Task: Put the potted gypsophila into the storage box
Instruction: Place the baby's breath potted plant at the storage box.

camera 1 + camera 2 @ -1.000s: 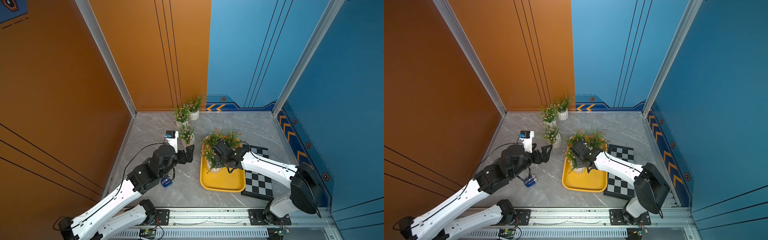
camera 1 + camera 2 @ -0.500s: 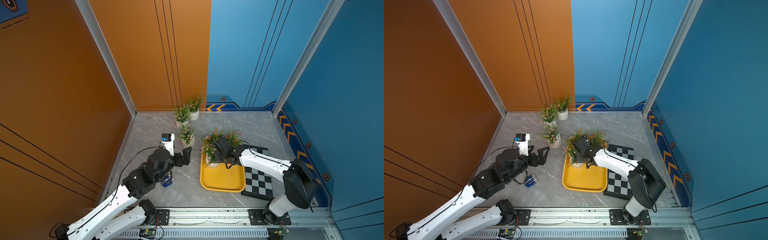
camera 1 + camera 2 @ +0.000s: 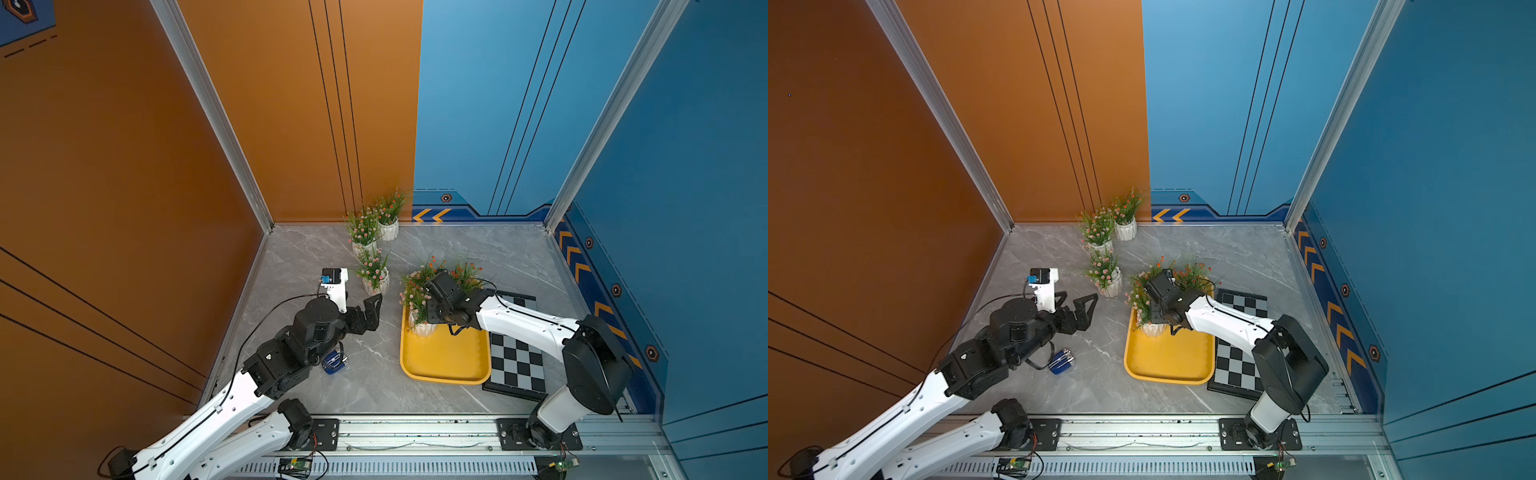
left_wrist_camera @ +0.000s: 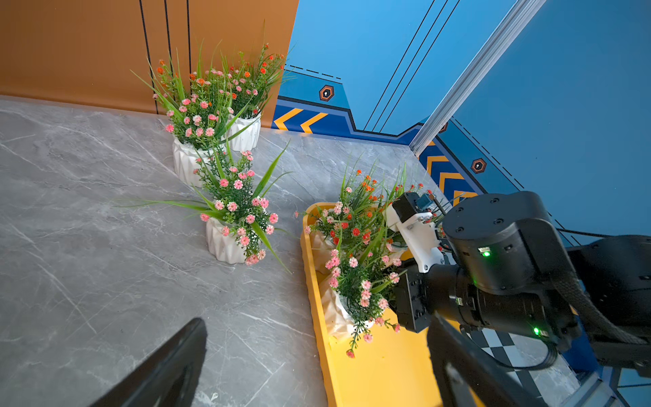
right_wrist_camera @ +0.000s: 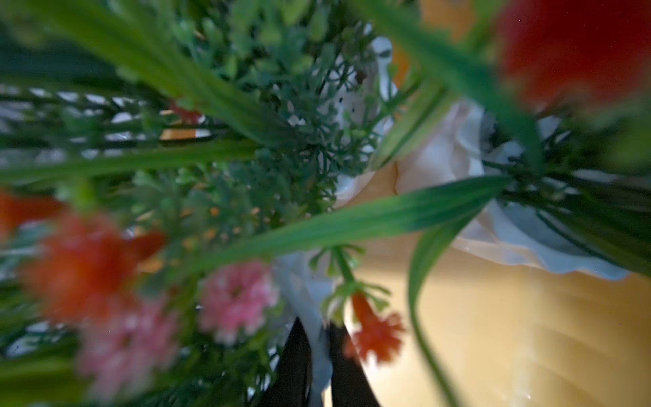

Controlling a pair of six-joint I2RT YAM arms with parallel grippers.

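Observation:
The white pot's base (image 3: 421,330) is on the yellow bottom of the storage box, so the potted gypsophila would stay upright if let go. My right gripper needs to open.
The storage box (image 3: 446,357) (image 3: 1169,357) is a shallow yellow tray on the grey floor. Inside it, by its left wall, is a potted gypsophila (image 3: 422,328) (image 3: 1152,329) (image 4: 334,310) with a white pot and pink flowers. My right gripper (image 3: 422,316) (image 5: 317,327) reaches into the foliage, its black fingers shut on the white pot rim. A second potted plant with orange flowers (image 3: 467,272) (image 4: 363,197) stands at the tray's far end. My left gripper (image 3: 373,311) (image 3: 1088,309) (image 4: 317,320) hovers open and holds nothing, left of the tray.
Three more potted gypsophila stand on the floor: one close to my left gripper (image 3: 375,282), two near the back wall (image 3: 363,239) (image 3: 388,224). A black-and-white chequered board (image 3: 515,365) lies right of the tray. A small blue object (image 3: 333,361) sits under the left arm.
The right arm has folded in and shifted the held plant slightly toward the tray's far left. The left arm has drawn back a little, its gripper still open.

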